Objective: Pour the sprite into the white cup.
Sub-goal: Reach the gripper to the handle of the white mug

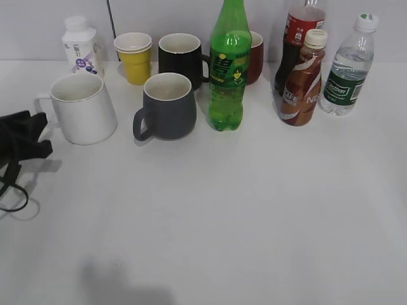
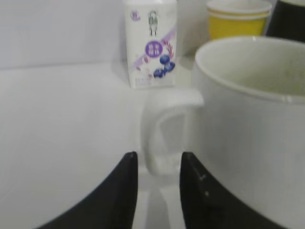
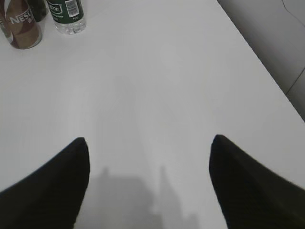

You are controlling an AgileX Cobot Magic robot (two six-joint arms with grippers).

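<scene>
The white cup's round body [image 1: 86, 114] is wider than the robot's open fingers, so the left gripper should next take the cup by its slim side handle [image 1: 40, 105].
The sprite [image 1: 227, 76], a tall green bottle with a green and yellow label, stands upright at the middle back, untouched. The white cup [image 1: 86, 114] stands at the left with its handle pointing left. My left gripper [image 1: 46, 135] is held low over the table just left of the cup. In the left wrist view its fingers [image 2: 158, 160] are open, with the cup's handle [image 2: 162, 129] between and just beyond the tips. The cup's body [image 2: 248, 119] fills the right of that view. My right gripper [image 3: 150, 143] is wide open and empty over bare table; it is out of the exterior view.
A grey mug [image 1: 166, 108] stands between the cup and the sprite. Behind them are a black mug [image 1: 181, 60], a yellow paper cup [image 1: 135, 60] and a small white bottle [image 1: 79, 47]. A cola bottle [image 1: 299, 32], a coffee bottle [image 1: 304, 82] and a water bottle [image 1: 346, 70] stand on the right.
</scene>
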